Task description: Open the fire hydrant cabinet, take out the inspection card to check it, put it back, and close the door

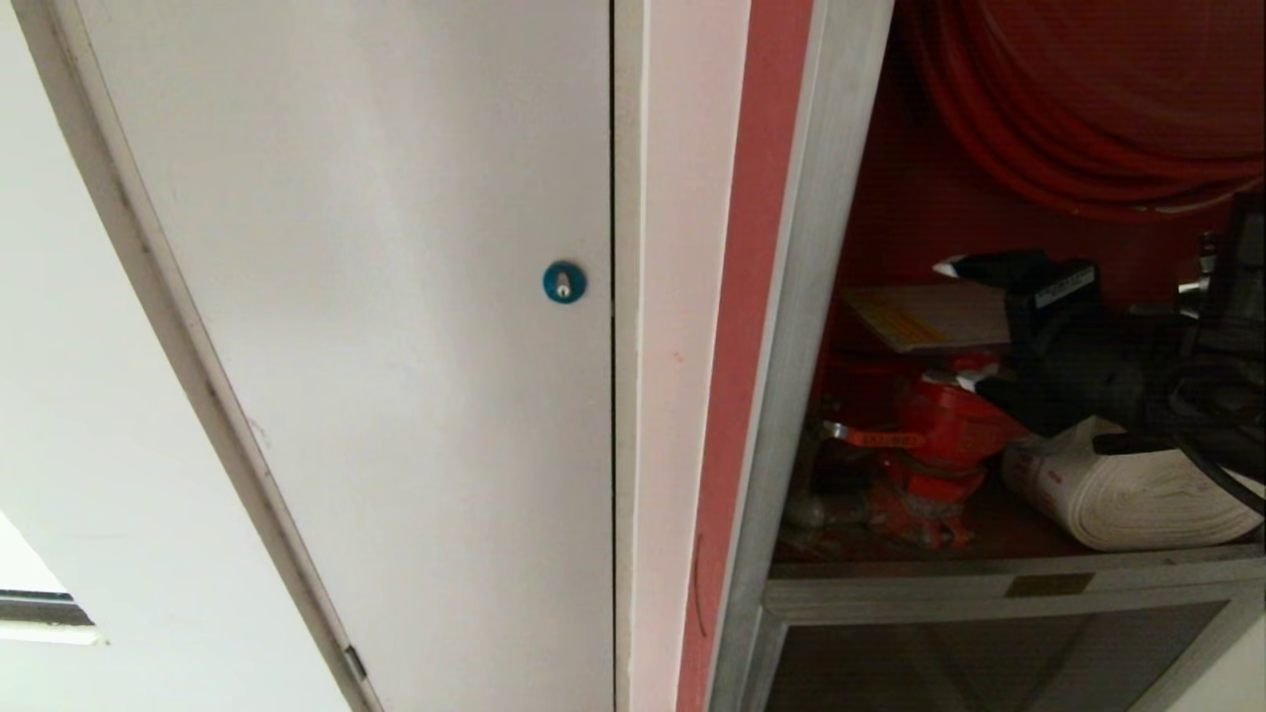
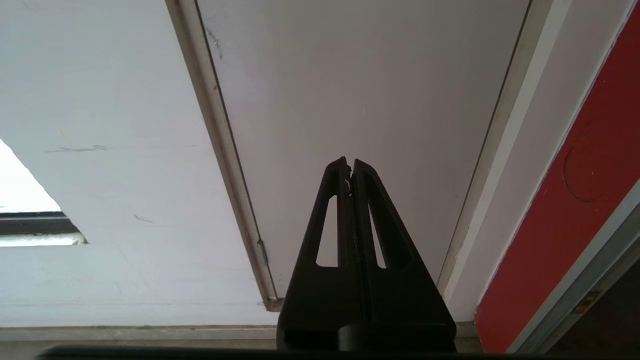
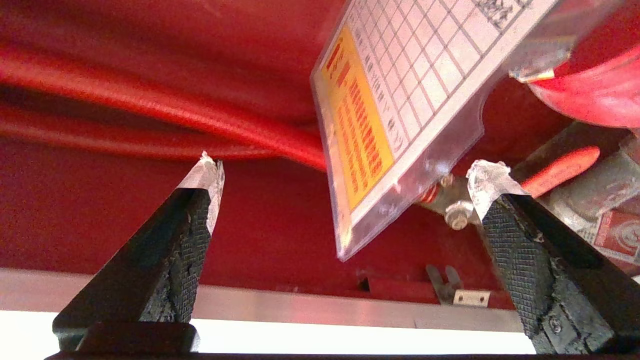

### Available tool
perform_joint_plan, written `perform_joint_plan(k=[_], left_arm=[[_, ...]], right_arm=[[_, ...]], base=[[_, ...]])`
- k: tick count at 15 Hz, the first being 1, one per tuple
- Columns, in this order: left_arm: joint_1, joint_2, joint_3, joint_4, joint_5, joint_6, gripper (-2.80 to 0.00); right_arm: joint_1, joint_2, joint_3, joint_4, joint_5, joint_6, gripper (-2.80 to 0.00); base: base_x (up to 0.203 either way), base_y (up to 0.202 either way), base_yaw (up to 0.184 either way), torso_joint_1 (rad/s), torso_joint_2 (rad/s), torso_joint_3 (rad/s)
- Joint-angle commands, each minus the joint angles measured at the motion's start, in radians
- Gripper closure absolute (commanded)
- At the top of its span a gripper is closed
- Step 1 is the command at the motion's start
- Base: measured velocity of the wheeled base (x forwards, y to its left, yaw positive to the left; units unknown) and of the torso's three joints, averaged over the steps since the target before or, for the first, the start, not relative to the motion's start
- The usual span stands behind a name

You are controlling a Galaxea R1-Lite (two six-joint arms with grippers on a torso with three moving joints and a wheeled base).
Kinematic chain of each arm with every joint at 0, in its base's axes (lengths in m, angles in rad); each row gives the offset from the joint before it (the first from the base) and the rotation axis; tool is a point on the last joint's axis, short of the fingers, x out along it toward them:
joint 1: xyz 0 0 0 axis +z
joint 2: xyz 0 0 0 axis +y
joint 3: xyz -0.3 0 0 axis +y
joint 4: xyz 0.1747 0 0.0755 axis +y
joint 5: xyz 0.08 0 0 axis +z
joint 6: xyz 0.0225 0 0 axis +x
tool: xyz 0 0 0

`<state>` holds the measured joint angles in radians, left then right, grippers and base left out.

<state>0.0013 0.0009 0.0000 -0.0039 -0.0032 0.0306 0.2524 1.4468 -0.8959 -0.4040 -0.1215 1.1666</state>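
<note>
Next, my right gripper grabs its yellow-banded corner (image 3: 355, 223), to take the inspection card out and check its printed grid (image 3: 423, 66).
The fire hydrant cabinet (image 1: 813, 297) stands open at the right of the head view, and its door is out of view. Inside are a red hose reel (image 1: 1078, 109), a red valve (image 1: 940, 435) and a rolled white hose (image 1: 1128, 494). The inspection card (image 1: 925, 314), white with a yellow-orange band, lies on top of the valve. My right gripper (image 1: 957, 323) reaches into the cabinet from the right and is open. In the right wrist view a corner of the card (image 3: 400, 100) hangs between the tape-tipped fingers (image 3: 207, 170) of that gripper (image 3: 347, 175), touching neither. My left gripper (image 2: 348, 162) is shut and empty, parked low before the white closet door.
A plain white door (image 1: 396, 346) with a blue round lock (image 1: 564, 282) fills the left of the head view. A white jamb and a red strip (image 1: 752, 297) separate it from the cabinet frame. Below the cabinet shelf is a smaller dark glass panel (image 1: 989, 663).
</note>
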Motion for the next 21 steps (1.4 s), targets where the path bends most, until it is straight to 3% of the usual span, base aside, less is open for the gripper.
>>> perform_joint_plan(k=[1,12,14,15,21], left_arm=[[0.000,0.001,0.002,-0.001,0.000,0.000,0.00],[0.000,0.001,0.002,-0.001,0.000,0.000,0.00],[0.000,0.001,0.002,-0.001,0.000,0.000,0.00],[0.000,0.001,0.002,-0.001,0.000,0.000,0.00],[0.000,0.001,0.002,-0.001,0.000,0.000,0.00]], right_arm=[[-0.012,0.027,-0.012,-0.002,0.006,0.007,-2.80],[-0.042,0.118,-0.072,-0.002,0.068,0.040,-2.80],[-0.068,0.118,-0.074,-0.002,0.144,0.102,-2.80],[-0.076,0.119,-0.074,-0.002,0.158,0.125,0.00],[-0.084,0.119,-0.075,-0.001,0.168,0.123,0.00]], base=[[0.000,0.000,0.000,0.000,0.00,0.000],[0.000,0.000,0.000,0.000,0.00,0.000],[0.000,0.000,0.000,0.000,0.00,0.000],[0.000,0.000,0.000,0.000,0.00,0.000],[0.000,0.000,0.000,0.000,0.00,0.000]])
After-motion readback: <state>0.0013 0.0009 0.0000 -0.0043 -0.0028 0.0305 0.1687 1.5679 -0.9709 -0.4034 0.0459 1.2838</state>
